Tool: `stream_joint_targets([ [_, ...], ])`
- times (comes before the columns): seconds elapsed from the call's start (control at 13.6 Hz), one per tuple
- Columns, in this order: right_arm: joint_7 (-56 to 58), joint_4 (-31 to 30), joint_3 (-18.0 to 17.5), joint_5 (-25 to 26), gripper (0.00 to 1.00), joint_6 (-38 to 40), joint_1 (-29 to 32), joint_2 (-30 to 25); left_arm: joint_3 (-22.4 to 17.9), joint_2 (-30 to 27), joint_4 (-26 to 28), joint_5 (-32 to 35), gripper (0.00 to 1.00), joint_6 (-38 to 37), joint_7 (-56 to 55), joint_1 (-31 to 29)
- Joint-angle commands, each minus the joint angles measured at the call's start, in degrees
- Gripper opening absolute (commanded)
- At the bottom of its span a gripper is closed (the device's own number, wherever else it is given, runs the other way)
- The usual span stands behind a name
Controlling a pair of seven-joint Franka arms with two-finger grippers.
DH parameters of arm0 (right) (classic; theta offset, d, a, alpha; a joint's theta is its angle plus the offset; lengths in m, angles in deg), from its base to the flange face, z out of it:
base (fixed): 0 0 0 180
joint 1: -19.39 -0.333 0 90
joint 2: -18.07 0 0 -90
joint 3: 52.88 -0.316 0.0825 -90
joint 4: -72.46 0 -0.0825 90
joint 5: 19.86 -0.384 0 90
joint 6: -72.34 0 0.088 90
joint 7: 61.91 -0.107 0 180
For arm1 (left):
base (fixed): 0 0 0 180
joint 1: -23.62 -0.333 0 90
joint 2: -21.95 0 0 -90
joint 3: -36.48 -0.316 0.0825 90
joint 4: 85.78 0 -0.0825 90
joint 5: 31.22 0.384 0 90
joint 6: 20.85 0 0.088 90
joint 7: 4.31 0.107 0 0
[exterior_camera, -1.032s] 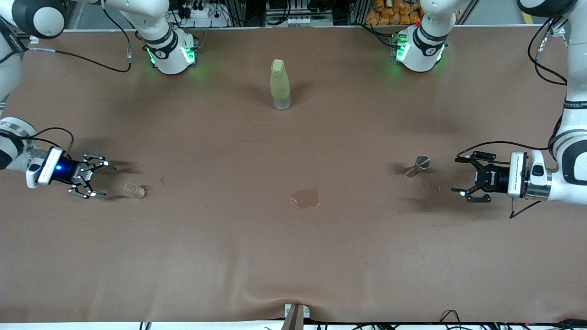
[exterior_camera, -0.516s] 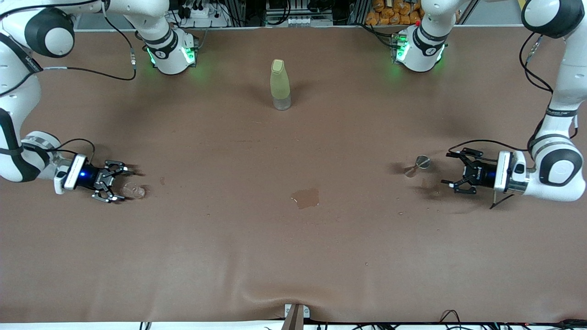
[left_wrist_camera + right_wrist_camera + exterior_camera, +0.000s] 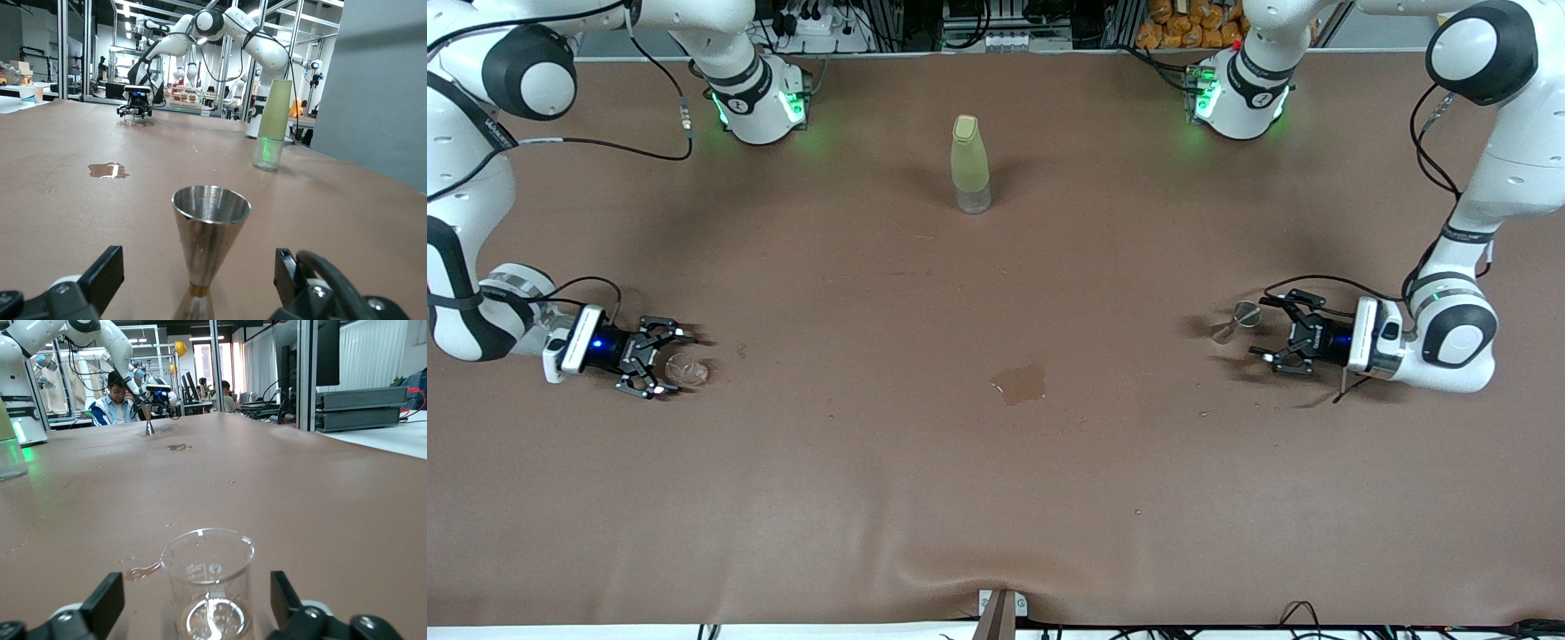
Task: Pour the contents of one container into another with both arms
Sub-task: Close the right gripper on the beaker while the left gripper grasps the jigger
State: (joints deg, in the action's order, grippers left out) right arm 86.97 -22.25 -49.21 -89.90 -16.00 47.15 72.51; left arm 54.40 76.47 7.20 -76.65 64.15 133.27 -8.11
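The left gripper grabs the jigger by its narrow middle (image 3: 199, 289) next, which keeps the jigger's open top cup (image 3: 211, 205) free to catch the pour.
A small clear glass beaker (image 3: 690, 370) (image 3: 208, 583) stands upright on the brown table toward the right arm's end. My right gripper (image 3: 672, 363) (image 3: 195, 595) is low at the table and open. Its fingers stand on either side of the beaker with a gap on each side. A steel jigger (image 3: 1240, 320) (image 3: 210, 247) stands upright toward the left arm's end. My left gripper (image 3: 1261, 327) (image 3: 198, 280) is open just short of the jigger, and neither finger touches it.
A tall yellow-green bottle (image 3: 970, 164) stands mid-table, farther from the front camera. A small puddle (image 3: 1021, 384) lies at the table's middle, and a wet streak (image 3: 141, 571) lies beside the beaker. The two arm bases (image 3: 760, 102) (image 3: 1240, 93) glow green.
Both arms have come down and moved inward. The right gripper now straddles the beaker and the left gripper is still just short of the jigger. Neither container has moved.
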Motion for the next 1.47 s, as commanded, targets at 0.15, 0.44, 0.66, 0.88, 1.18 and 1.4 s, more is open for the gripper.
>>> stream_joint_targets([
  [0.15,3.52,1.11,-0.5,-2.9,0.72,0.97,0.72,1.72,0.18,-0.12,3.08,-1.32,1.0,2.71,4.43,0.44],
  [0.44,3.61,1.11,-0.5,-2.9,0.67,0.97,0.36,2.25,0.18,-0.2,3.97,-1.32,0.92,5.34,7.09,1.05],
  [0.66,3.61,1.19,-0.5,-2.99,0.47,0.97,0.36,2.25,0.26,-0.47,3.88,-1.32,0.7,5.88,7.09,1.23],
  [0.88,3.26,1.46,-0.59,-2.99,0.24,1.76,0.28,2.16,0.18,-0.47,3.79,-1.23,0.53,5.88,7.17,1.23],
  [1.18,2.91,2.68,-2.25,-2.9,0.23,1.94,-0.16,1.63,0.27,-1.08,3.35,-0.79,0.09,6.31,7.17,1.23],
  [1.4,-1.98,4.44,-2.87,-3.69,0.18,1.59,-4.01,0.32,0.35,-1.87,1.07,0.0,0.0,6.4,9.97,1.32],
])
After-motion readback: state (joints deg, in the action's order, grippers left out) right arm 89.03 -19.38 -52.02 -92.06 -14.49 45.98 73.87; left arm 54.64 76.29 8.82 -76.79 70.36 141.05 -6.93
